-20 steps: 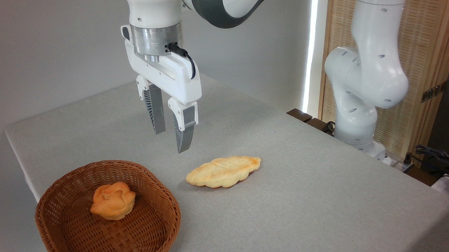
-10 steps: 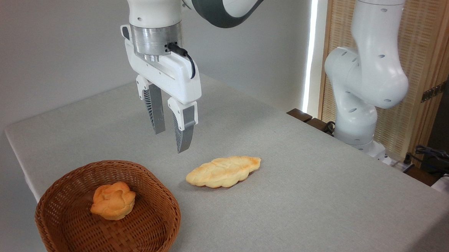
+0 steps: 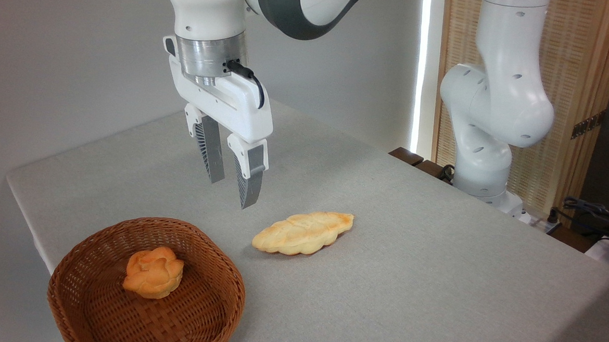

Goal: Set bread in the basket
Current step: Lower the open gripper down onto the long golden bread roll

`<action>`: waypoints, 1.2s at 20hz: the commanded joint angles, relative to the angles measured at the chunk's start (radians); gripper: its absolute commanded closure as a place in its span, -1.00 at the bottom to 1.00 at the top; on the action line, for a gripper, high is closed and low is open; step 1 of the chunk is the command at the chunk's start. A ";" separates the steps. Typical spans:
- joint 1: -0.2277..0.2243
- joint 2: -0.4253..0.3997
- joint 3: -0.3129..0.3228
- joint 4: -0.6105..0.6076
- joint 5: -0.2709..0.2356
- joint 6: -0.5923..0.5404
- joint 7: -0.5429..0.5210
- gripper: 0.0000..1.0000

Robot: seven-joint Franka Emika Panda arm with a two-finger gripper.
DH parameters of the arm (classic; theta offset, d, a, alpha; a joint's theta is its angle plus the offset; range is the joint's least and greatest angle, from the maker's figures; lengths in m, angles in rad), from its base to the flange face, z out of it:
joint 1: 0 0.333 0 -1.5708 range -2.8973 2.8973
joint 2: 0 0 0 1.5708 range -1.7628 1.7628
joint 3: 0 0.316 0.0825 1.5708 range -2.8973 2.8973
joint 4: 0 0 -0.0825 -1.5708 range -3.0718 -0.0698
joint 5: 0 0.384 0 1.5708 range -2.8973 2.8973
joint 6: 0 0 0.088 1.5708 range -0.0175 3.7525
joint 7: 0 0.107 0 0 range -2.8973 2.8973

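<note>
My gripper should put the bread into the wicker basket, so it should next grab the golden loaf's middle (image 3: 304, 233).
The bread (image 3: 303, 233), a long leaf-shaped golden loaf with lobed edges, lies flat on the grey table near its middle. A round brown wicker basket (image 3: 210, 270) sits at the front left. My gripper (image 3: 232, 193) hangs open in the air above the table, up and to the left of the bread and behind the basket. Its two grey fingers point down with an empty gap between them. It touches nothing.
A small round orange flower-shaped bun (image 3: 153, 271) lies inside the basket. The arm's white base (image 3: 485, 144) stands at the table's back right. The table's left edge (image 3: 26, 214) runs close behind the basket. Cables (image 3: 594, 212) lie at the far right.
The gripper has not moved; bread, basket and bun have not moved.
</note>
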 commanded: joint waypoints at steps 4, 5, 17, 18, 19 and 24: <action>-0.012 -0.016 0.001 -0.052 -0.001 -0.062 0.013 -1.00; -0.012 -0.030 0.001 -0.069 -0.001 -0.062 0.030 -1.00; 0.000 -0.064 0.038 -0.259 0.011 0.017 0.354 -1.00; 0.000 -0.064 0.039 -0.270 0.011 0.031 0.377 -1.00; 0.000 -0.061 0.039 -0.276 0.011 0.033 0.386 -1.00; 0.000 -0.044 0.039 -0.276 0.011 0.037 0.385 -1.00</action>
